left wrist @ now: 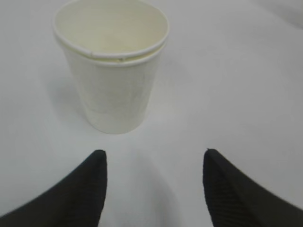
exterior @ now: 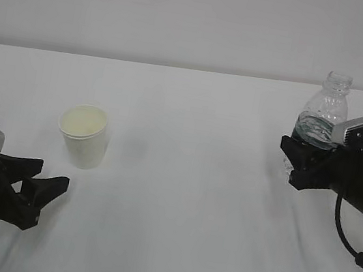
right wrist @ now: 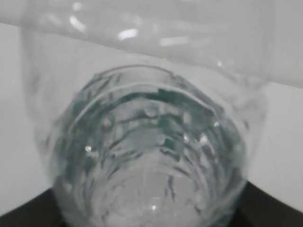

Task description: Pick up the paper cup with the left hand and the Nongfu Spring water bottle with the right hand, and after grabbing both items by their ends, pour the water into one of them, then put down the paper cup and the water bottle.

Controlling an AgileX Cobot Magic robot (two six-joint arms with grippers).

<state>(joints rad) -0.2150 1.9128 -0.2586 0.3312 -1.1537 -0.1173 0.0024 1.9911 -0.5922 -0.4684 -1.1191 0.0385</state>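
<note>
I will hold the cup steady for the water [exterior: 314, 129], so next my left gripper will pick up the paper cup by its lower body [exterior: 83, 153].
The white paper cup [exterior: 85, 136] stands upright on the table at the left, its inside pale and dry-looking. My left gripper [exterior: 51, 174] lies low just in front of it, open, the cup [left wrist: 111, 71] a short way beyond the fingertips [left wrist: 97, 163]. At the right, the uncapped Nongfu Spring water bottle [exterior: 327, 107] stands upright inside my right gripper [exterior: 289, 161], which grips its lower part. The bottle [right wrist: 151, 142] fills the right wrist view, with dark fingers [right wrist: 272, 208] at both lower corners. The water level is a little above the gripper's fingers, with the upper part of the bottle empty.
The white table [exterior: 185, 199] stretches between the two arms, with its far edge [exterior: 178, 68] against a pale wall. A black cable [exterior: 347, 245] loops below the right arm.
</note>
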